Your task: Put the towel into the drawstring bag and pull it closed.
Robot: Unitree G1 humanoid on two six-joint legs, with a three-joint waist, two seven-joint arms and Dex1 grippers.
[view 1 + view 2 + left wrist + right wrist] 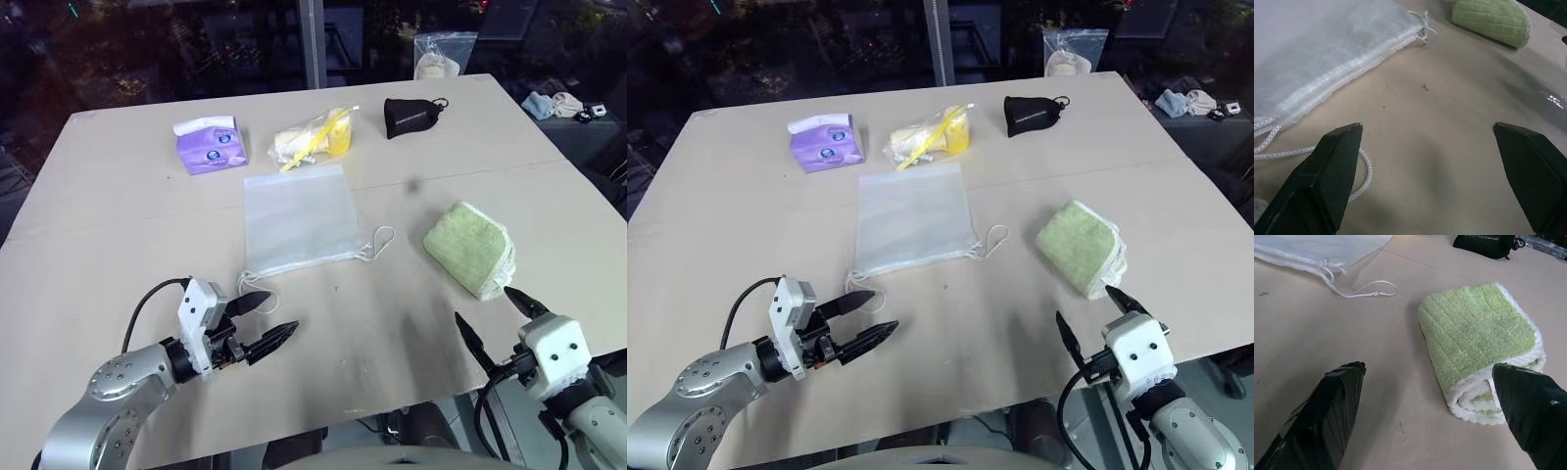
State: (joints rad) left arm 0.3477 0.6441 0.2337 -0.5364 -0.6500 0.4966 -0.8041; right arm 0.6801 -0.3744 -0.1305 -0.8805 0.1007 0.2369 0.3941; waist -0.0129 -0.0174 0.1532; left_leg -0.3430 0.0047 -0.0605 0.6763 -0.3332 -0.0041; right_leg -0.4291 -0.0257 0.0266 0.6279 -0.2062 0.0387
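Observation:
My left gripper grabs the bag by its hemmed opening edge [302,266] next, since this edge puffs up slightly while the thin sheet [299,217] behind it lies flat.
The light green towel [471,247] lies folded on the table's right side, also seen close in the right wrist view [1476,340]. The frosted white drawstring bag [296,217] lies flat mid-table, its mouth toward me, white cords [377,245] trailing from both corners. My left gripper [266,321] hovers open just in front of the bag's near left corner, holding nothing. My right gripper [498,315] stands open just short of the towel's near end, empty.
Along the far side sit a purple tissue pack [209,145], a clear plastic bag with yellow contents [313,138] and a small black pouch [411,116]. The table's near edge [392,406] runs right under my right gripper. Another clear bag [438,54] lies beyond the far edge.

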